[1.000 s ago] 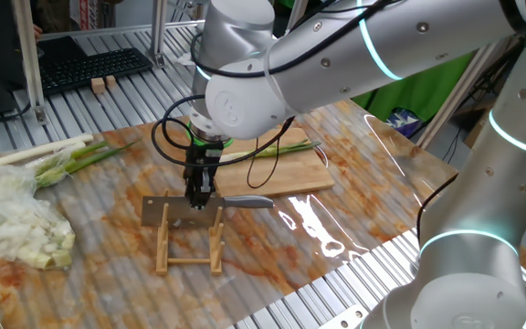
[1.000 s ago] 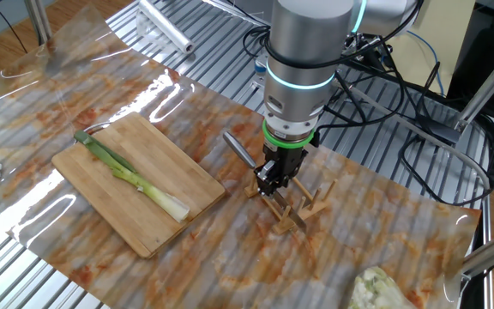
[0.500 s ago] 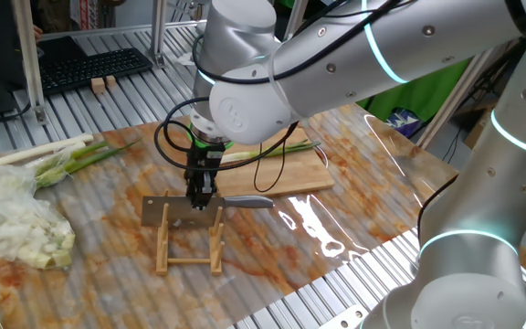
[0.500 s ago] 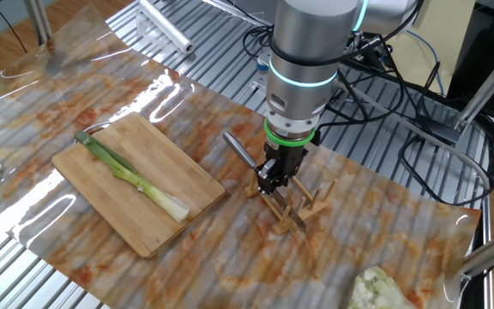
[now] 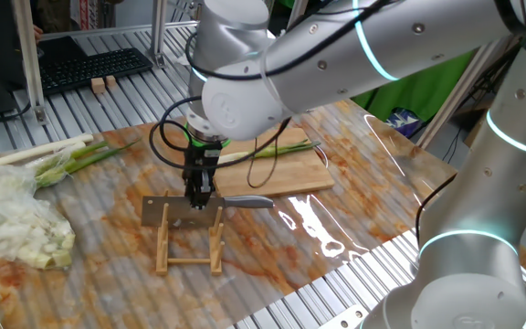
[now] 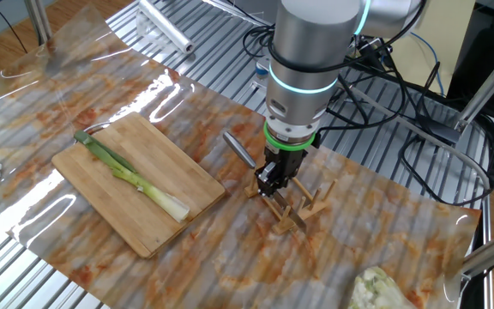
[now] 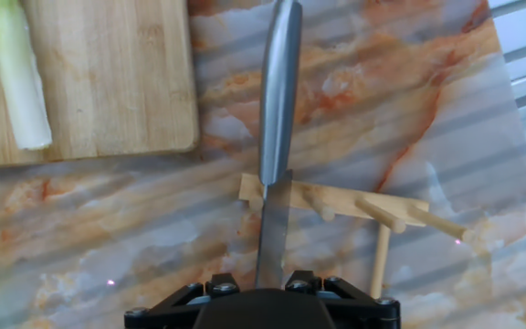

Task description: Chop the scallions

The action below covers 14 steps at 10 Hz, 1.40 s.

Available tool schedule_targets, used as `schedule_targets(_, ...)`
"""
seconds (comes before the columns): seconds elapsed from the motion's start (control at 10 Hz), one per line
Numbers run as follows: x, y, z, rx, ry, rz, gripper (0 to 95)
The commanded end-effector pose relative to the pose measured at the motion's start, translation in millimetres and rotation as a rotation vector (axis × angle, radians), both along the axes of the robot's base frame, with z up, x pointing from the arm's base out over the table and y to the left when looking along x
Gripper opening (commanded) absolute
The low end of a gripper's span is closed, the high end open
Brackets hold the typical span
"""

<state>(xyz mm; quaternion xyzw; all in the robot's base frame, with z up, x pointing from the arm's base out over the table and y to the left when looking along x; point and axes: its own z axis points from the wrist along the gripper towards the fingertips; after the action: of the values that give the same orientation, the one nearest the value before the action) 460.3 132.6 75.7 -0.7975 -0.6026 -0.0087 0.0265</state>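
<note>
My gripper picks up the knife by the blade's upright back next. Two flat sides of the blade face the fingers there, while the knife's steel handle (image 5: 249, 202) is rounded and sloping.
One scallion (image 6: 135, 178) lies whole on the wooden cutting board (image 6: 174, 163), its white end toward the board's near corner; it also shows in the hand view (image 7: 18, 87) at the upper left. A knife (image 7: 278, 110) rests on edge in a small wooden rack (image 6: 305, 206), steel handle pointing toward the board. My gripper (image 6: 268, 182) stands straight down over the rack, its jaws open and astride the blade's back (image 7: 270, 228). In one fixed view the gripper (image 5: 199, 196) is low at the knife (image 5: 245, 202), the scallion (image 5: 277, 151) beyond it.
A bundle of long whole stalks (image 5: 57, 157) and a pale heap in clear plastic (image 5: 16, 224) lie at the table's left. A keyboard (image 5: 89, 66) sits behind. A roll of film (image 6: 165, 26) lies on the metal slats. Glossy sheet covers the table.
</note>
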Motion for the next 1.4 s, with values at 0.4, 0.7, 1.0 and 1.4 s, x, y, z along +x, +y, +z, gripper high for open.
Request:
schedule_targets(0.4,-0.7,-0.2,-0.3,0.009,0.013,0.039,38.0)
schedule_targets(0.7,-0.7,-0.2,-0.3,0.019,0.023,0.060,38.0)
schedule_targets(1.0,-0.7,-0.2,-0.3,0.026,0.023,0.036,38.0)
schedule_targets(1.4,2.2,2.8,-7.9,0.019,0.023,0.038,38.0)
